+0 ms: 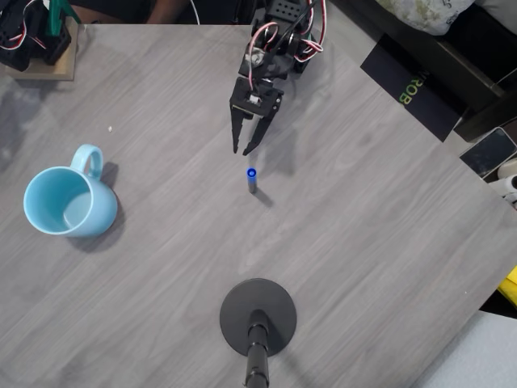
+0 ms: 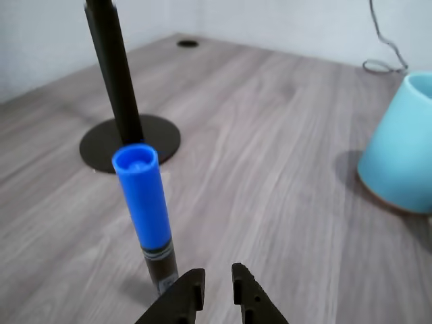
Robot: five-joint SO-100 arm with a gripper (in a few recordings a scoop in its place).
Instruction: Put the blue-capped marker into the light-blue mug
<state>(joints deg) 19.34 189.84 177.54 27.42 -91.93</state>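
The gripper takes hold of the marker by its dark body below the blue cap [image 1: 253, 187] next, to put it into the light-blue mug [image 1: 69, 204].
The blue-capped marker [image 1: 252, 179] stands upright on the wooden table, cap up. In the wrist view the marker [image 2: 145, 202] rises just left of and beyond my fingertips. My gripper [image 1: 241, 151] hovers a short way behind it in the overhead view, pointing down toward it, apart from it. In the wrist view the gripper [image 2: 218, 273] is open by a narrow gap, with nothing between the fingers. The light-blue mug [image 1: 69, 204] stands upright at the table's left, handle toward the back; the mug [image 2: 405, 148] shows at the right edge of the wrist view.
A round black stand base [image 1: 258, 317] with a pole sits at the front of the table, and the same base [image 2: 131, 138] shows behind the marker in the wrist view. A wooden block with another arm [image 1: 36, 48] occupies the back left corner. Dark boxes [image 1: 412, 85] lie off the table's right edge.
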